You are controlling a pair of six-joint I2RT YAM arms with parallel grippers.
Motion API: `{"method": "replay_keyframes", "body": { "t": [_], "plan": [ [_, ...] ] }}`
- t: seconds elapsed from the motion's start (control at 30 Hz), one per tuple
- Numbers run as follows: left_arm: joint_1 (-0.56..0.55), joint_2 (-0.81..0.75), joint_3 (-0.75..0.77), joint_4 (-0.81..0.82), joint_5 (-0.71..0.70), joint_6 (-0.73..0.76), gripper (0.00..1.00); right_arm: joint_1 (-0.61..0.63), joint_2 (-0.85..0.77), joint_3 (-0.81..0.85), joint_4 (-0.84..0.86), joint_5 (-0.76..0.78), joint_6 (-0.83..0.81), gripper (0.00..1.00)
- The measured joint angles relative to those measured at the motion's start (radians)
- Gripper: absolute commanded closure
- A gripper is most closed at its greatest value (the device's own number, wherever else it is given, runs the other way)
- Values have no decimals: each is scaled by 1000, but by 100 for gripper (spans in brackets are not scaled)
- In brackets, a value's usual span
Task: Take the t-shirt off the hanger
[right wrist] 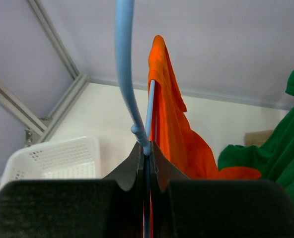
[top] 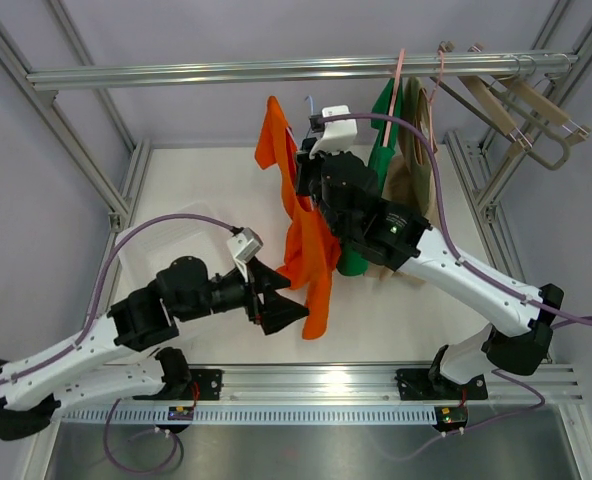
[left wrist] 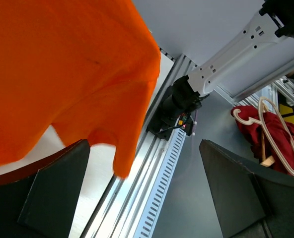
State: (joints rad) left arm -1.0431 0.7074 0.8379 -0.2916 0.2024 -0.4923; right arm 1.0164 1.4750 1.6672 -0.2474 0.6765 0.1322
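Observation:
My left gripper's fingers only reach the shirt's near edge in the top view, so it must move farther toward the shirt before closing on the shirt's hem.
An orange t-shirt (top: pixel 311 250) hangs on a light blue hanger (right wrist: pixel 129 89) in mid-air over the table's middle. My right gripper (right wrist: pixel 147 154) is shut on the hanger's stem just below its hook, and the shirt (right wrist: pixel 172 124) drapes beyond the fingers. In the top view the shirt is partly hidden by the right gripper. My left gripper (top: pixel 284 300) is open at the shirt's lower hem. In the left wrist view the hem corner (left wrist: pixel 124 158) hangs between the spread fingers (left wrist: pixel 57 193) of the left gripper (left wrist: pixel 144 193), touching neither.
A green shirt (top: pixel 381 140) and a tan garment (top: pixel 413 140) hang from the top rail (top: pixel 226 72), with wooden hangers (top: pixel 521 110) further right. A white basket (top: pixel 171 240) sits left on the table. A red garment with a hanger (left wrist: pixel 271 131) lies beyond the table's front rail.

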Motion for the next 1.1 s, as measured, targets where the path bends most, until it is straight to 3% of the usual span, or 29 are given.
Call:
{"method": "replay_keyframes", "body": {
  "t": [0.2,0.4,0.47,0.6,0.63,0.9,1.1],
  "plan": [
    [-238,96,46,1,-268,23,3,67,10,108,23,63,-11,100],
    [-346,142,61,0,-508,50,5,130,10,137,40,101,-22,100],
    [-372,157,67,-1,-577,63,17,149,10,137,40,109,-24,100],
    [-400,214,104,6,-651,103,75,160,7,130,42,111,-23,100],
    [-402,227,111,10,-661,114,98,160,5,127,42,111,-23,100],
    [-504,245,103,31,-721,153,100,155,-1,109,109,128,-88,100],
    [-583,237,-54,122,-752,54,100,40,129,340,21,83,-84,100]
  ]
}}
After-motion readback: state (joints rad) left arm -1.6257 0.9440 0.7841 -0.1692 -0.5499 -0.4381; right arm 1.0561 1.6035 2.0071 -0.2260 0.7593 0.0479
